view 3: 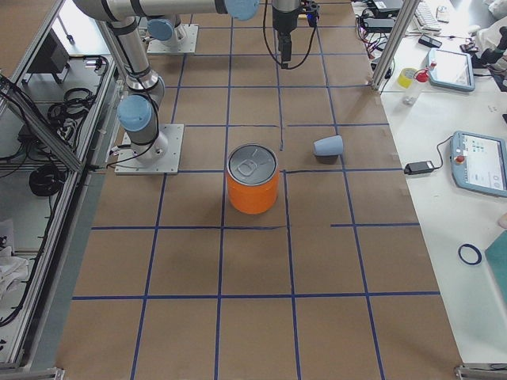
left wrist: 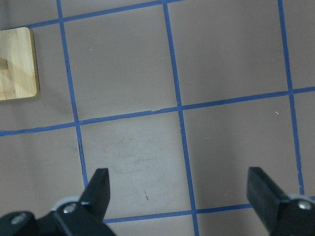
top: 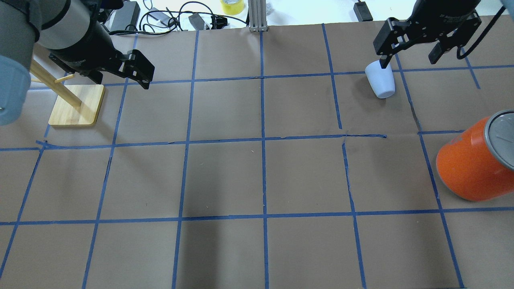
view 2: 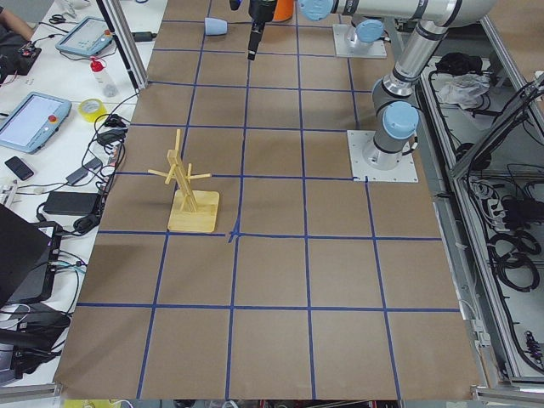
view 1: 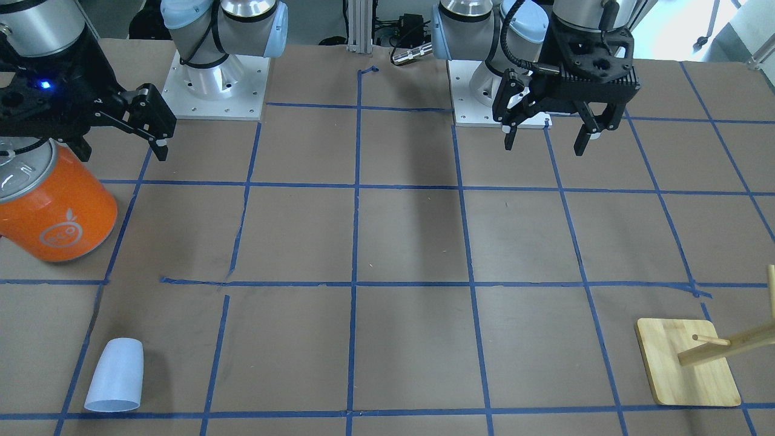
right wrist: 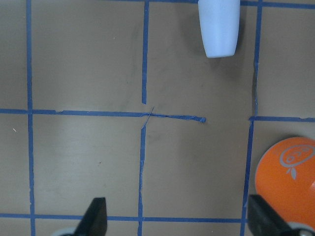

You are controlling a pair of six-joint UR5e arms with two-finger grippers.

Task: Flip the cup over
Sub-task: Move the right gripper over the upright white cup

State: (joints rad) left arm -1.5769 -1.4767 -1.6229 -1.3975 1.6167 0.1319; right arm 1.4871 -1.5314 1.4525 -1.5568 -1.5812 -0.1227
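My right gripper should next grab the pale cup around the sides of its body point(view 1: 115, 370) point(right wrist: 219, 28). Then it can flip the cup over.
The cup point(view 1: 115, 375) is a small pale blue-white tumbler lying on its side near the table edge far from the robot, wide end away from the robot. It also shows in the overhead view point(top: 381, 82), the right wrist view point(right wrist: 219, 27) and the exterior right view point(view 3: 327, 146). My right gripper point(view 1: 121, 148) is open and empty, held high over the table near the orange can, well short of the cup. My left gripper point(view 1: 546, 142) is open and empty, high above bare table, as the left wrist view point(left wrist: 181, 196) shows.
A large orange can point(view 1: 54, 212) with a silver lid stands on the robot's right side, between the right arm's base and the cup. A wooden peg stand point(view 1: 687, 363) on a square base stands on the left side. Blue tape lines grid the brown table.
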